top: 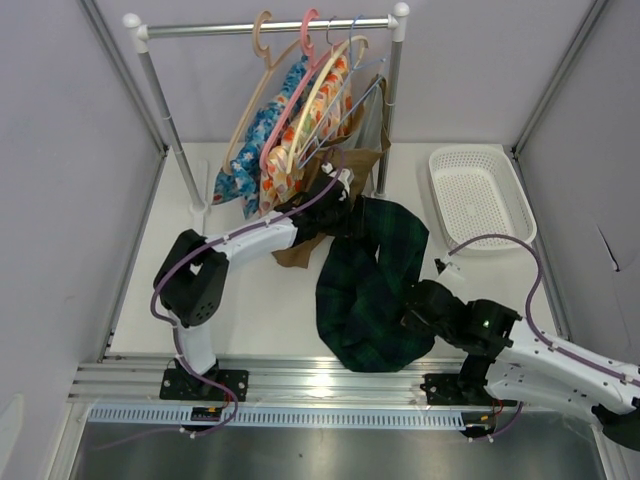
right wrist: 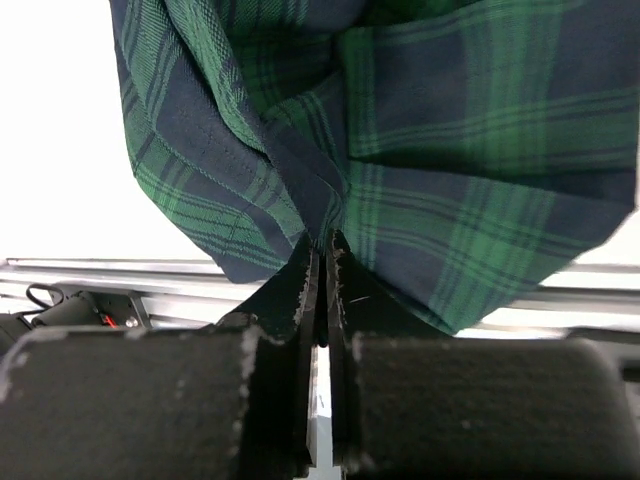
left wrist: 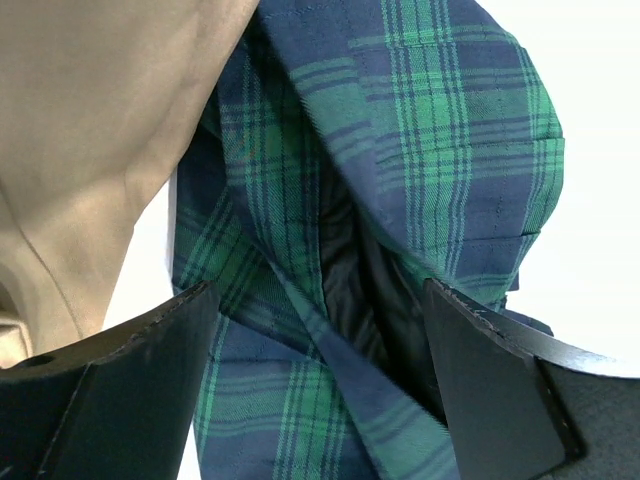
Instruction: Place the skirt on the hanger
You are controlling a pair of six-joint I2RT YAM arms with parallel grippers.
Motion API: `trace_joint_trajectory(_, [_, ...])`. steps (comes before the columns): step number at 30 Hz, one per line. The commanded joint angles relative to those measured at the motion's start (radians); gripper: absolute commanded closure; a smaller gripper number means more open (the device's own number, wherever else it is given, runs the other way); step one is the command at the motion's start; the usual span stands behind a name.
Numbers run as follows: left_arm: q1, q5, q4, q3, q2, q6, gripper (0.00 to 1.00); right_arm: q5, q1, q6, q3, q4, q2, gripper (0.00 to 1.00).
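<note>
My left gripper grabs the skirt's far-end edge fold (top: 362, 232) (left wrist: 314, 322) next, opposite my right gripper's pinch. Then I spread the skirt for the hanger.
The green and navy plaid skirt (top: 372, 285) lies bunched in a curved heap on the white table. My left gripper (top: 338, 203) is at its far end, below the rack, with jaws wide open on either side of a fold of the skirt (left wrist: 400, 130); the gripper (left wrist: 320, 290) holds nothing. My right gripper (top: 415, 308) is at the skirt's near right edge and is shut on a fold of the skirt (right wrist: 450, 150), pinched at the fingertips (right wrist: 322, 240). The pale cream hanger (top: 322, 95) hangs on the rack among other hangers.
The clothes rack (top: 270, 27) stands at the back with a tan hanger (top: 250, 95), a pink hanger (top: 297, 80) and floral garments (top: 262, 140). A plain brown garment (top: 298, 250) lies by the left gripper and shows in the left wrist view (left wrist: 90, 130). A white basket (top: 480, 195) sits at the right.
</note>
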Motion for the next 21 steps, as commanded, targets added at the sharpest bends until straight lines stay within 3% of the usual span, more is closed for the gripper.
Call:
trace_joint_trajectory(1, [0.013,0.028,0.012,0.070,0.024,0.032,0.12,0.066,-0.023,0.005,0.065,-0.122,-0.052,1.00])
trace_joint_trajectory(21, [0.016,0.063,-0.025,0.214,0.151,0.062,0.21,0.169,-0.033,0.091,0.246,-0.485,-0.226,1.00])
